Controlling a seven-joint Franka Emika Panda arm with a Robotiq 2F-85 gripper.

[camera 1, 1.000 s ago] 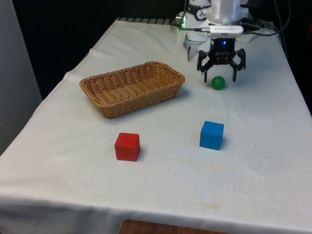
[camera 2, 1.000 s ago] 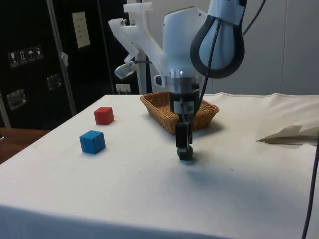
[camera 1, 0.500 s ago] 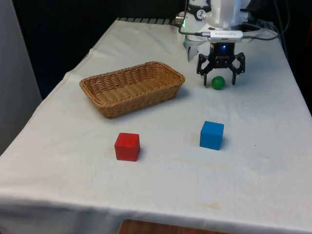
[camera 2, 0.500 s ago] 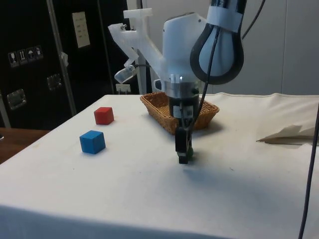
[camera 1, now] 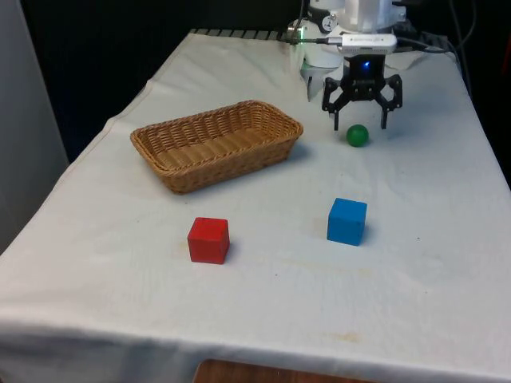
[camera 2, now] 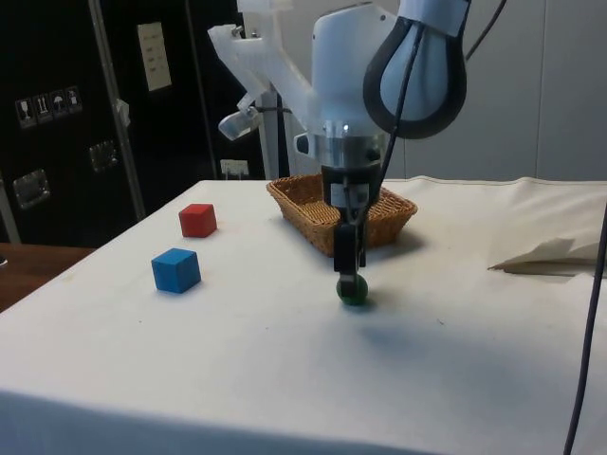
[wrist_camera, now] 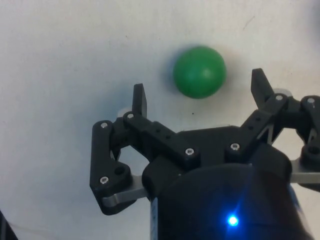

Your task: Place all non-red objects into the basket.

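My gripper takes the green ball (camera 1: 357,135) by its round sides next, to put this non-red object into the wicker basket (camera 1: 231,166).
A small green ball (camera 1: 357,135) rests on the white cloth near the table's far end, to the front view's right of the wicker basket (camera 1: 231,166). My gripper (camera 1: 361,124) hangs open just above the ball, not touching it. In the wrist view the ball (wrist_camera: 199,71) lies just past the gripper (wrist_camera: 199,92), with both fingers spread wider than it. From the side, the gripper (camera 2: 349,265) stands straight over the ball (camera 2: 353,289). The blue cube (camera 1: 346,221) and red cube (camera 1: 208,239) sit nearer the front edge.
The basket (camera 2: 303,223) has nothing in it. A crumpled fold of white cloth (camera 2: 550,254) lies at the side view's right. In that view the blue cube (camera 2: 175,270) and red cube (camera 2: 197,220) stand apart at the left.
Half a second ago the fingers were down around the ball; now the gripper has risen, still open. The ball stays in the same spot on the cloth.
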